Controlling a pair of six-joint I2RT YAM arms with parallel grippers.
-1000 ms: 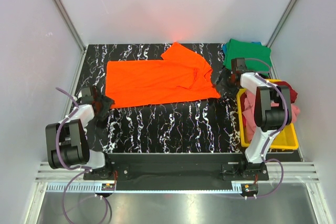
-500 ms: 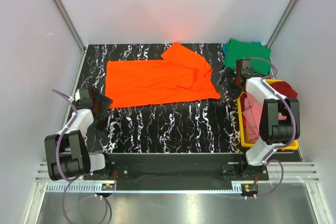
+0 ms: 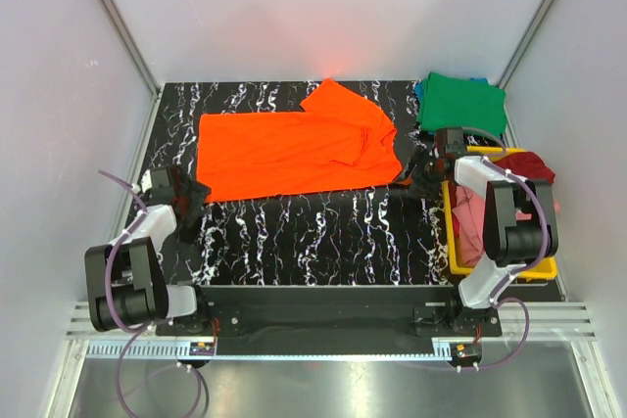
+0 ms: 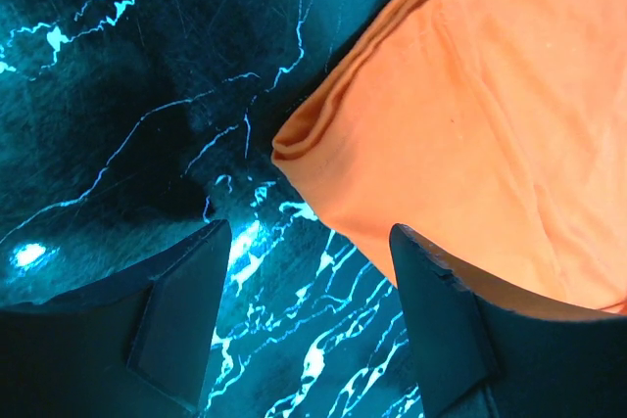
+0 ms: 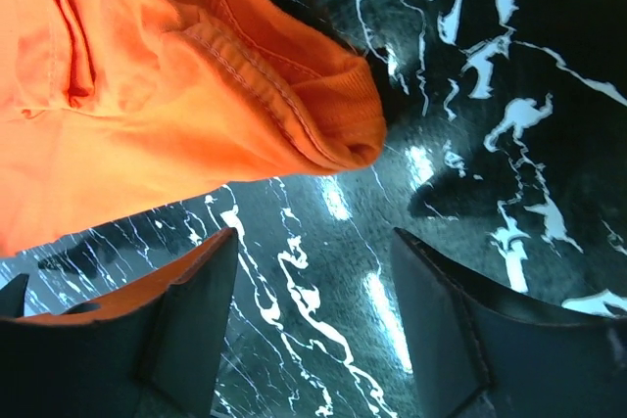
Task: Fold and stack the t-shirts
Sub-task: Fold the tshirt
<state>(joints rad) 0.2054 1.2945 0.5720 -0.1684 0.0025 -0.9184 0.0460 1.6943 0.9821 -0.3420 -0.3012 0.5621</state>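
Observation:
Next, my left gripper picks up the orange t-shirt (image 3: 294, 149) by its folded front corner (image 3: 210, 196), opposite my right gripper's corner, to pull it flat for folding.
A bright orange t-shirt (image 3: 294, 149) lies spread flat on the black marbled table (image 3: 313, 232), one sleeve toward the back. My left gripper (image 3: 192, 193) stands open low at its front left corner. In the left wrist view that folded corner (image 4: 470, 115) lies just ahead of the open gripper (image 4: 309, 230), with only table between the fingers. My right gripper (image 3: 415, 179) is open at the front right corner. In the right wrist view the hemmed corner (image 5: 245, 75) lies just beyond the empty gripper (image 5: 315, 237). A folded green t-shirt (image 3: 460, 100) rests on a blue one (image 3: 420, 91) at the back right.
A yellow tray (image 3: 509, 271) stands at the right edge and holds a dark red shirt (image 3: 529, 165) and a pink shirt (image 3: 475, 217). White walls enclose the table on three sides. The right arm's forearm reaches over the tray.
The right gripper has come forward from near the green shirt to the orange shirt's front right corner, and its jaws have narrowed a little. The left gripper has hardly moved.

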